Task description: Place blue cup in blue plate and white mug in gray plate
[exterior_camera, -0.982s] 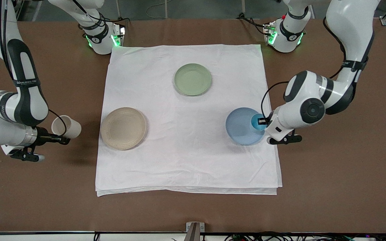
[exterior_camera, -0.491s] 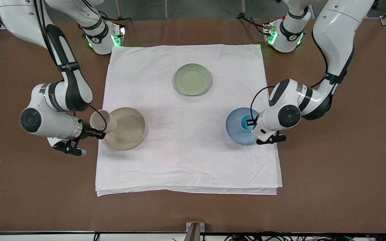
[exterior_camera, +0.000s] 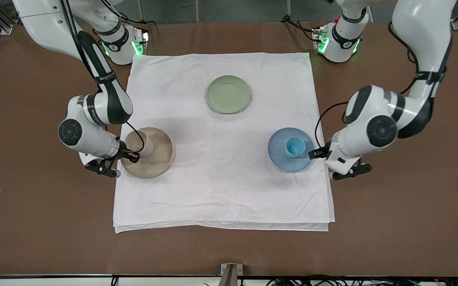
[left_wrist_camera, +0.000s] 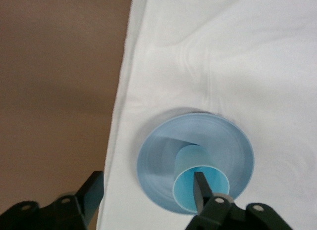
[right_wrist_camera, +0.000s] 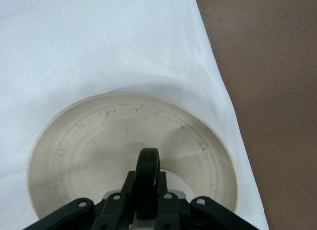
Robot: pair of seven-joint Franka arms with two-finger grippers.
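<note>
I should open my right gripper now. The white mug's base is low in the gray plate's rim (exterior_camera: 159,157), so the mug would stay there.
The blue cup (exterior_camera: 295,147) stands upright in the blue plate (exterior_camera: 280,153). My left gripper (exterior_camera: 317,153) is open and empty beside the plate's rim, at the left arm's end. In the left wrist view the cup (left_wrist_camera: 188,190) shows on the plate (left_wrist_camera: 163,151), with one open finger (left_wrist_camera: 200,188) in front of its mouth. My right gripper (exterior_camera: 131,155) is shut on the white mug's dark handle (right_wrist_camera: 147,173). The white mug (exterior_camera: 138,140) is over the gray plate (exterior_camera: 157,157), low or touching. The plate (right_wrist_camera: 89,141) fills much of the lower part of the right wrist view.
A white cloth (exterior_camera: 221,186) covers the middle of the brown table (exterior_camera: 392,222) under all the plates. An empty pale green plate (exterior_camera: 229,94) lies farther from the front camera, between the two arm bases.
My right gripper carried the white mug from over the bare table to over the gray plate. My left gripper let go of the blue cup in the blue plate and drew back.
</note>
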